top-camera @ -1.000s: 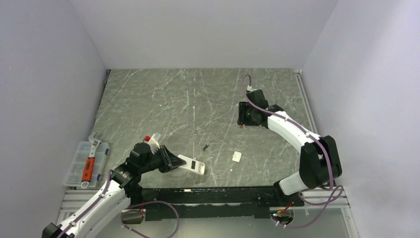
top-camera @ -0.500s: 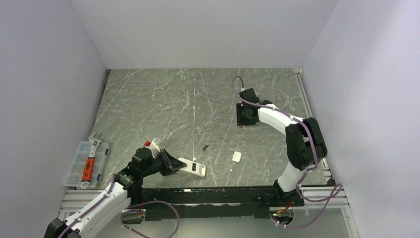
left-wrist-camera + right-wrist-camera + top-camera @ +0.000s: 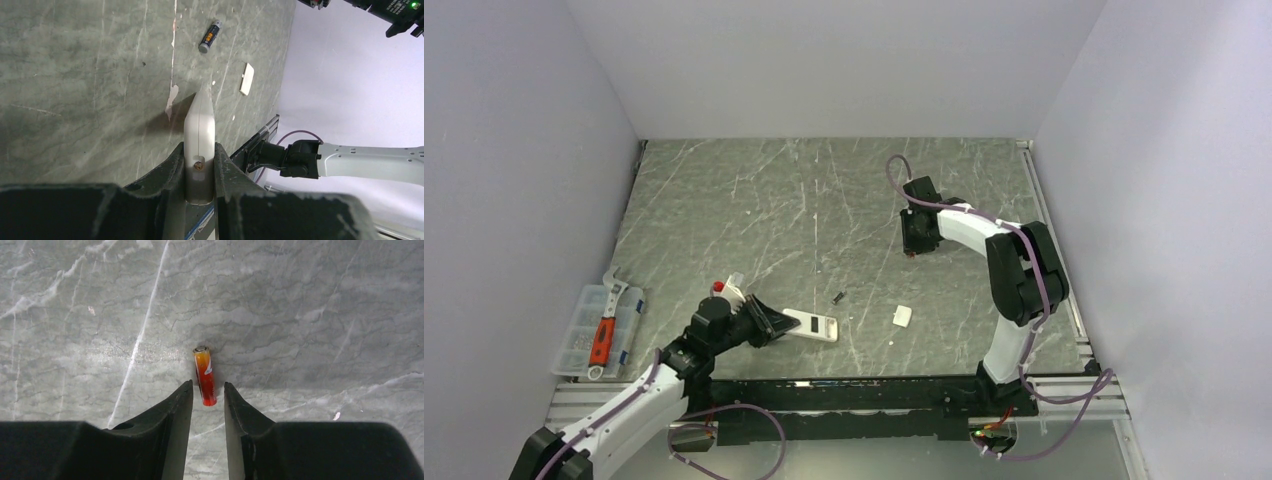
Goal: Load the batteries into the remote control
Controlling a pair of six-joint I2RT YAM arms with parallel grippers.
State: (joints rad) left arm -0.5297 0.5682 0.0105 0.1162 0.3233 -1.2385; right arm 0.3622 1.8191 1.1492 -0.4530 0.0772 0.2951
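Observation:
The far end of the white remote control touches its shadow on the flat table, so the left gripper should open. The remote would land here.
My left gripper point(image 3: 762, 322) is shut on one end of the white remote control point(image 3: 814, 325), near the table's front edge. In the left wrist view the remote point(image 3: 200, 120) stands edge-on between the jaws of that gripper point(image 3: 200, 152). A dark grey battery point(image 3: 838, 297) lies just beyond the remote and also shows in the left wrist view point(image 3: 210, 36). My right gripper point(image 3: 913, 240) is open at mid-right, pointing down. An orange-red battery point(image 3: 205, 375) lies on the table with its near end between the tips of the right gripper point(image 3: 208, 389), untouched.
A small flat white square piece point(image 3: 902, 316) lies right of the dark battery, also in the left wrist view point(image 3: 246, 78). A clear parts box point(image 3: 582, 345) with a red-handled tool point(image 3: 603, 338) sits on the table at its left edge. A black rail point(image 3: 854, 392) runs along the front.
The right arm has folded, its gripper shifting slightly left over the orange-red battery. The left gripper has stayed almost in place and turned the remote slightly, still holding it.

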